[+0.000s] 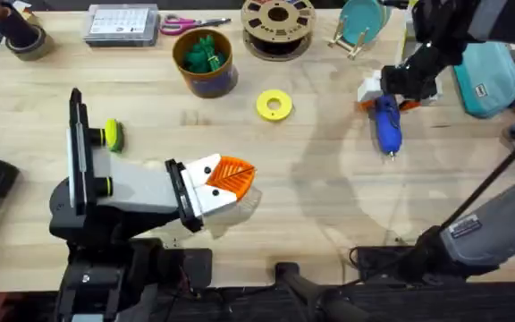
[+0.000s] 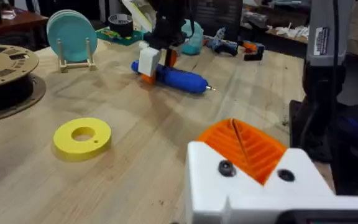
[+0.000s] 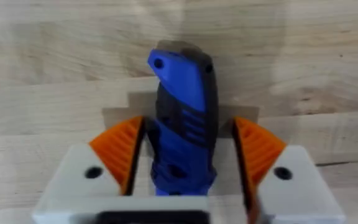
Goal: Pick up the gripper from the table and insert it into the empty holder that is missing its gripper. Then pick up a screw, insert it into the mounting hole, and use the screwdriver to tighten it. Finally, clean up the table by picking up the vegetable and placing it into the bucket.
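Observation:
My right gripper should next grab the blue screwdriver by its thick handle (image 1: 386, 114), because the thin pointed bit (image 1: 392, 156) sticks out at one end of the screwdriver.
The blue screwdriver (image 1: 388, 128) lies on the table (image 1: 329, 197) at the far right, bit toward me. My right gripper (image 1: 387, 97) is open and straddles its rear end; in the right wrist view the screwdriver (image 3: 182, 93) sits between the orange pads (image 3: 257, 149) with a gap on each side. My left gripper (image 1: 233, 176) hovers at the near left, shut, its orange pads (image 2: 244, 146) pressed together on white mounts with nothing between. A green vegetable (image 1: 206, 52) sits inside the bucket (image 1: 213, 82). My left gripper's screws are in view on the white mounts.
A yellow ring (image 1: 274, 105) lies mid-table. Along the far edge stand a brown spool (image 1: 278, 22), teal plates in a rack (image 1: 360, 22), scissors (image 1: 186, 24) and a grey box (image 1: 122, 22). A teal bag (image 1: 490, 76) sits at the right edge.

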Controlling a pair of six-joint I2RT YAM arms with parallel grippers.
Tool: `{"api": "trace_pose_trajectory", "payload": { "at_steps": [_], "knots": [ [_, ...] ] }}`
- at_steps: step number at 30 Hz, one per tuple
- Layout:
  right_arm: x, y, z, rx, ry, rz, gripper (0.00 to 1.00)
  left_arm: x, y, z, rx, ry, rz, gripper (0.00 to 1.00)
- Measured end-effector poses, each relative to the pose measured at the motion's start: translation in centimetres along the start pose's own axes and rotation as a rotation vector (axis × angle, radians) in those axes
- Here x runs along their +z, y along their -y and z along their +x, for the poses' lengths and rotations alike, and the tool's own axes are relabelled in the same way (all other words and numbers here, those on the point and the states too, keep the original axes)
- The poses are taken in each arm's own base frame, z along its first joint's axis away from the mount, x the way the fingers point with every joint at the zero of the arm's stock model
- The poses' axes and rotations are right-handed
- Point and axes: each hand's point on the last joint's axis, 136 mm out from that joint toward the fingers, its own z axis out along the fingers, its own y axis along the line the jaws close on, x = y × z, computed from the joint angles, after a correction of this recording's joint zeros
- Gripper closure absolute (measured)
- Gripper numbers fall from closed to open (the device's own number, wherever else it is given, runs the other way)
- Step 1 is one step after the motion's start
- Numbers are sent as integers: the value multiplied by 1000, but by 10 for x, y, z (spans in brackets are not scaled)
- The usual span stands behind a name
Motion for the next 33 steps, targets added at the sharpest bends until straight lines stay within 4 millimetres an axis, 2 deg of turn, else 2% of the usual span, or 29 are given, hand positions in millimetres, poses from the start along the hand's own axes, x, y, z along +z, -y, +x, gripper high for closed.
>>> {"api": "trace_pose_trajectory", "payload": {
  "at_steps": [1,5,6,7,15,25,28,33],
  "knots": [
    [0,0,0,0,1,2,261,0,0,0,0,0,0,997],
    [0,3,-3,5,10,8,845,0,0,0,0,0,0,997],
    [0,3,-2,7,9,8,952,0,0,0,0,0,0,997],
    [1,3,-2,9,7,6,976,0,0,0,0,0,0,997],
    [1,2,-2,0,8,3,976,0,0,0,0,0,0,997],
    [-4,1,-11,-2,46,2,976,0,0,0,0,0,0,997],
    [-23,1,-27,-1,110,-1,976,0,0,0,0,0,0,997],
    [-90,-1,-71,2,318,-12,976,0,0,0,0,0,0,997]
  ]
}}
